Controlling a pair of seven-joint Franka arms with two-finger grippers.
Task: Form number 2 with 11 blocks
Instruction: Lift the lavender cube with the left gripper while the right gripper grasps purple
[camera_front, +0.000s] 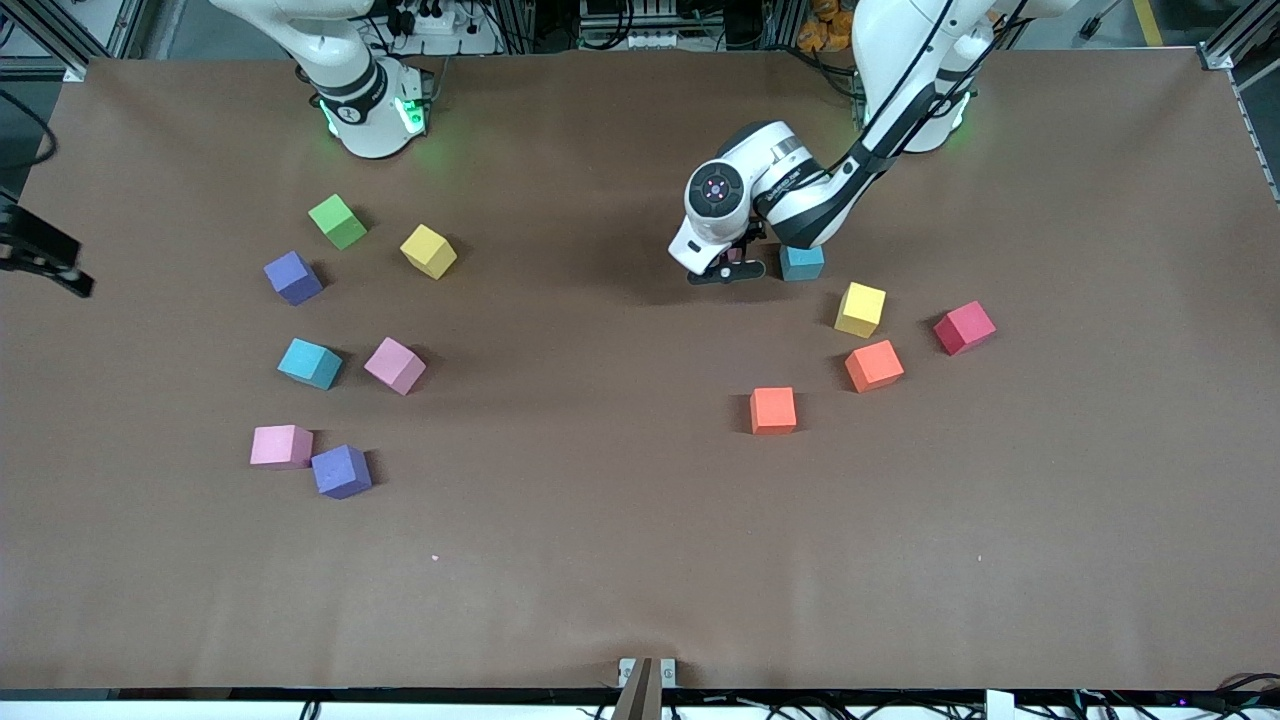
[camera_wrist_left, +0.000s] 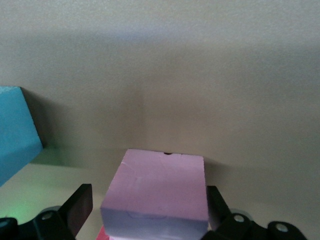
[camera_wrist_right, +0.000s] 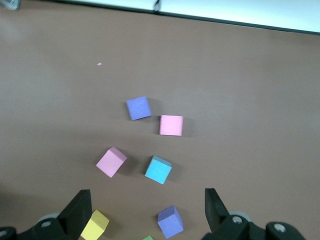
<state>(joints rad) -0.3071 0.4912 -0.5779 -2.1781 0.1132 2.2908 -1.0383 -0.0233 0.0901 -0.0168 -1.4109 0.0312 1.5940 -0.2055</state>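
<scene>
My left fingers surround the pink block and should close.
My left gripper (camera_front: 727, 268) is low over the table beside a blue block (camera_front: 802, 262). In the left wrist view its fingers (camera_wrist_left: 80, 207) stand wide around a pink block (camera_wrist_left: 160, 185), with a gap on one side. A red sliver (camera_wrist_left: 105, 233) shows under the pink block. The blue block (camera_wrist_left: 15, 130) is close by. Two orange blocks (camera_front: 873, 365) (camera_front: 773, 410) and a red block (camera_front: 964, 327) lie nearer the front camera. My right gripper (camera_wrist_right: 146, 196) is open and empty, high over purple (camera_wrist_right: 138, 107), pink (camera_wrist_right: 171, 125) (camera_wrist_right: 111, 161), blue (camera_wrist_right: 158, 170) and purple (camera_wrist_right: 170, 221) blocks.
A yellow cube (camera_front: 860, 309) lies between the blue block and the orange ones. A green cube (camera_front: 337, 221) and another yellow cube (camera_front: 428, 250) lie toward the right arm's base. The right arm waits above its end of the table.
</scene>
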